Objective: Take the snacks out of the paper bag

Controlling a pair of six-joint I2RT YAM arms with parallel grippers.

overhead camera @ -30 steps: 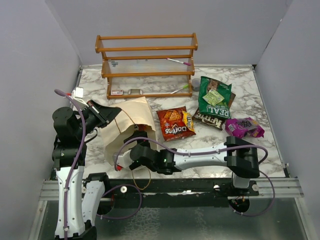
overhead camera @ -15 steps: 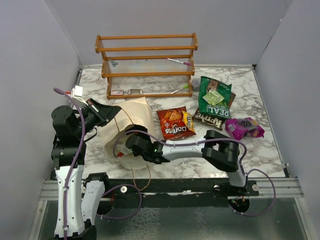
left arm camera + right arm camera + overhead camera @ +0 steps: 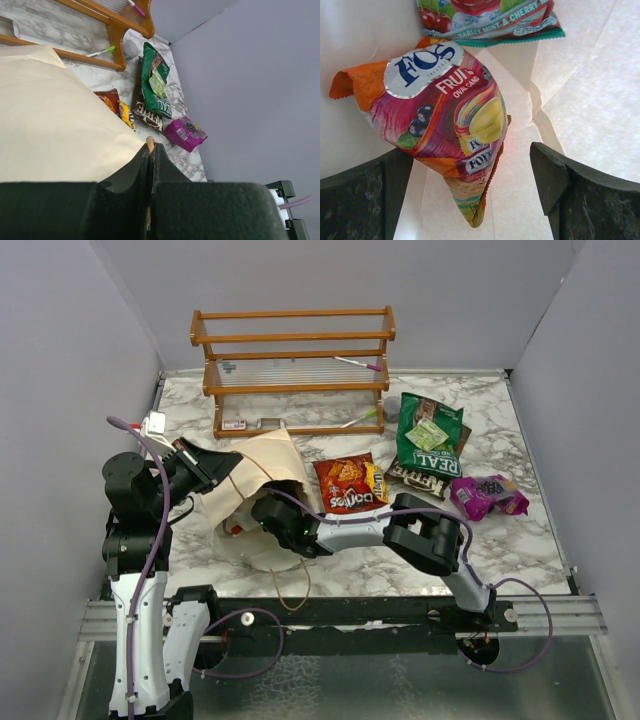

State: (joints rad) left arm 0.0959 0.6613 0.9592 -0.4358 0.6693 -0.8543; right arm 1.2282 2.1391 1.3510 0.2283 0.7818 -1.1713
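Note:
The lower end of the orange-red fruit candy packet is between my right gripper's open fingers, so it is time to close on the packet now.
The cream paper bag [image 3: 262, 468] lies on its side at the table's left, mouth toward the near edge. My left gripper [image 3: 207, 466] is shut on its tan cord handle [image 3: 149, 143]. My right gripper [image 3: 470, 192] is open inside the bag. An orange-red fruit candy packet [image 3: 442, 125] has its lower tip between the fingers [image 3: 367, 192], touching neither. A teal packet [image 3: 492, 20] lies deeper in. On the marble outside lie an orange-red chips packet [image 3: 349, 486], a green one [image 3: 432, 426], a brown one [image 3: 418, 477] and a purple one [image 3: 488, 494].
A wooden rack [image 3: 294, 370] with small items stands at the back of the table. Grey walls close in the left, right and far sides. The right arm [image 3: 400, 525] stretches low across the near middle of the marble top.
The right arm has swung left and pushed its gripper into the bag's mouth. The bag's opening has spread and shifted slightly. The left arm has held still.

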